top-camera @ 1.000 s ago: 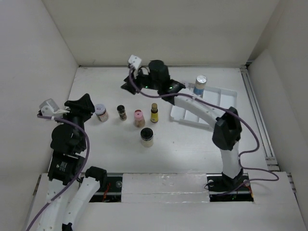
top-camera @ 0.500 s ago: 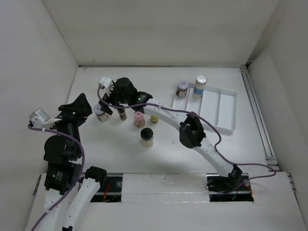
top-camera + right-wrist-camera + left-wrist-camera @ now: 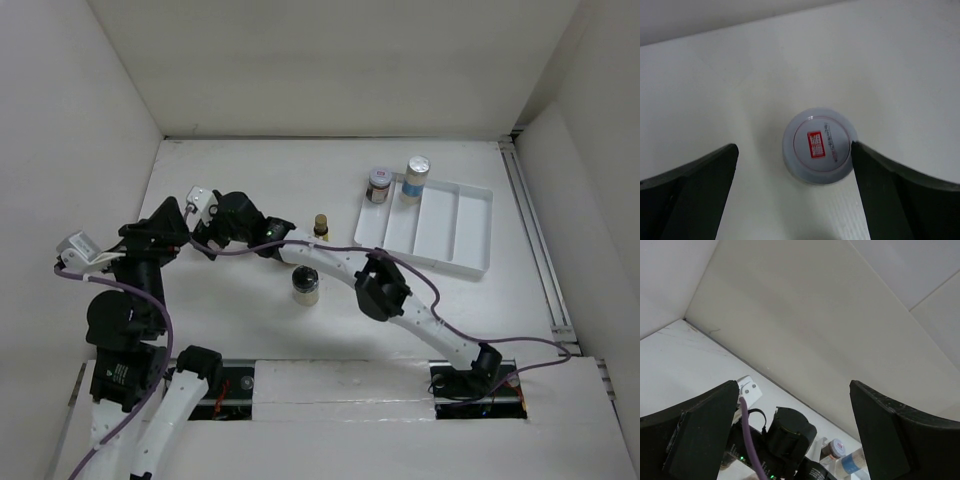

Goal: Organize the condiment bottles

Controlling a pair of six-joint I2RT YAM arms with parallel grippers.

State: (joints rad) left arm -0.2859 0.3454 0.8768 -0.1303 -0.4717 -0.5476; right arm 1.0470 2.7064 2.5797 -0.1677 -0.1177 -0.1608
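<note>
The silver-lidded jar should go beside the brown jar in the white ridged tray, so my right gripper should next grab it by its round lid (image 3: 819, 146).
In the right wrist view a jar with a silver lid and red label (image 3: 820, 145) stands on the table between my right gripper's (image 3: 794, 146) open fingers; the right fingertip (image 3: 860, 155) is at the lid's edge. From above, the right gripper (image 3: 208, 235) covers that jar at the left. My left gripper (image 3: 172, 222) is open beside it and holds nothing; the left gripper (image 3: 793, 385) looks over the right wrist. A slim yellow bottle (image 3: 321, 225) and a black-lidded jar (image 3: 305, 285) stand mid-table. A brown jar (image 3: 379, 185) and a blue-labelled bottle (image 3: 416, 178) stand at the tray's far end.
The white ridged tray (image 3: 455, 225) lies at the back right. My right arm stretches across the middle of the table and hides whatever stands under it. Walls close in the left, back and right sides.
My right arm swung from the tray leftward across the bottles to the leftmost jar, leaving the brown jar at the tray. Both grippers opened. The left arm shifted slightly.
</note>
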